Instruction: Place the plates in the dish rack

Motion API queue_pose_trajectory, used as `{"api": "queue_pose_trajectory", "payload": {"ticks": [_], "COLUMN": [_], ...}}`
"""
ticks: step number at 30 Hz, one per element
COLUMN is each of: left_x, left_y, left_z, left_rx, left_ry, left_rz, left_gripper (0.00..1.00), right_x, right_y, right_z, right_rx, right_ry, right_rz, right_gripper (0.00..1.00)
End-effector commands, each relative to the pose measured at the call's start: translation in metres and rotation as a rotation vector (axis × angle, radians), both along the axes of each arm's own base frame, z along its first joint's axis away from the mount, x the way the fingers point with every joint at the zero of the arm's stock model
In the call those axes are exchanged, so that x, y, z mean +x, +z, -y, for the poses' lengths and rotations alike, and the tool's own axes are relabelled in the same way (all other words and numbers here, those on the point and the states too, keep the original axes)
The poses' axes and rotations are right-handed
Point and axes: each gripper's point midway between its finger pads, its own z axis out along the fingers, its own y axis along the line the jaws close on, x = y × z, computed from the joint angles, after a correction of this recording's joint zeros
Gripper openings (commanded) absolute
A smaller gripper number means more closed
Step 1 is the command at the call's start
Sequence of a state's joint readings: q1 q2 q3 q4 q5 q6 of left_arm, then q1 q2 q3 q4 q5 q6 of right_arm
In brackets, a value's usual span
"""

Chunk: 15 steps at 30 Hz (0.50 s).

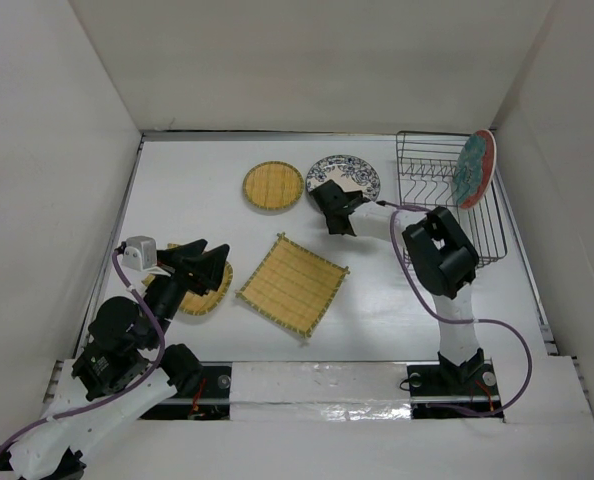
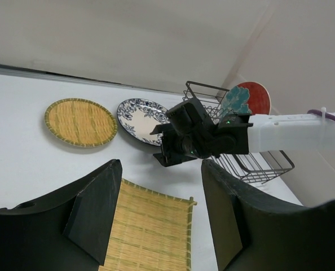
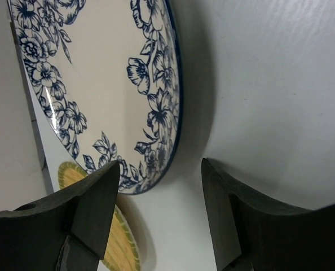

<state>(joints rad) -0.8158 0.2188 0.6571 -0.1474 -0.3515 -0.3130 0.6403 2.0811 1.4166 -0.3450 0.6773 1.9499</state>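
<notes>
The floral plate should slot upright into the dish rack [image 1: 447, 200], so my right gripper should pinch it across its near edge and leave the rest free.
The teal-patterned red-edged plate [image 1: 474, 168] stands upright in the black wire dish rack [image 1: 447, 200] at the back right. The white-and-blue floral plate [image 1: 355, 172] lies flat left of the rack. My right gripper [image 1: 327, 208] is open and empty, low over the table at that plate's near edge [image 3: 100, 73]. One bamboo disc [image 1: 273, 186] lies left of the floral plate. The square woven mat [image 1: 293, 284] lies mid-table. My left gripper [image 1: 209, 266] is open and empty above the second bamboo disc [image 1: 212, 298], which it partly hides.
White walls close in the table [image 1: 207, 170] at the back and on both sides. The rack fills the back right corner. In the left wrist view the mat [image 2: 150, 231] lies between my fingers and the right arm [image 2: 280, 127] crosses in front of the rack [image 2: 258, 164].
</notes>
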Motion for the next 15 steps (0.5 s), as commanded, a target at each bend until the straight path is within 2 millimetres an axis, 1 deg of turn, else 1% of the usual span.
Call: {"api": "queue_pose_trajectory", "payload": {"ticks": [1,4,5,7,8,11,13,15], "left_x": [-0.004,-0.005,-0.005,-0.006,-0.006,-0.006,-0.006,-0.006], "left_y": [0.023,0.024,0.025,0.026,0.026,0.026,0.027,0.026], "left_z": [-0.001,-0.002,-0.004,-0.005,-0.006,-0.005,-0.004,-0.004], "left_rx": [-0.049,-0.056,-0.060,-0.063,-0.064,-0.064,-0.064,-0.062], "left_ry": [-0.015,-0.013,-0.009,-0.006,-0.003,-0.007,-0.010,-0.008], "left_rz": [0.047,0.052,0.054,0.059,0.058,0.060,0.060,0.061], "left_gripper": [0.56,0.56,0.56,0.56,0.56,0.56,0.56,0.56], "right_x": [0.009,0.011,0.013,0.016,0.017,0.018,0.019,0.019], "right_y": [-0.002,-0.005,-0.006,-0.005,-0.007,-0.011,-0.013,-0.013], "right_z": [0.009,0.005,0.011,0.009,0.013,0.011,0.010,0.010], "right_rx": [0.005,0.015,0.007,0.005,0.003,0.006,0.013,0.009], "right_ry": [-0.074,-0.071,-0.082,-0.083,-0.091,-0.090,-0.090,-0.090], "right_rz": [-0.008,-0.015,-0.022,-0.022,-0.033,-0.039,-0.042,-0.043], "right_gripper": [0.64,0.61,0.57,0.53,0.50,0.44,0.41,0.40]}}
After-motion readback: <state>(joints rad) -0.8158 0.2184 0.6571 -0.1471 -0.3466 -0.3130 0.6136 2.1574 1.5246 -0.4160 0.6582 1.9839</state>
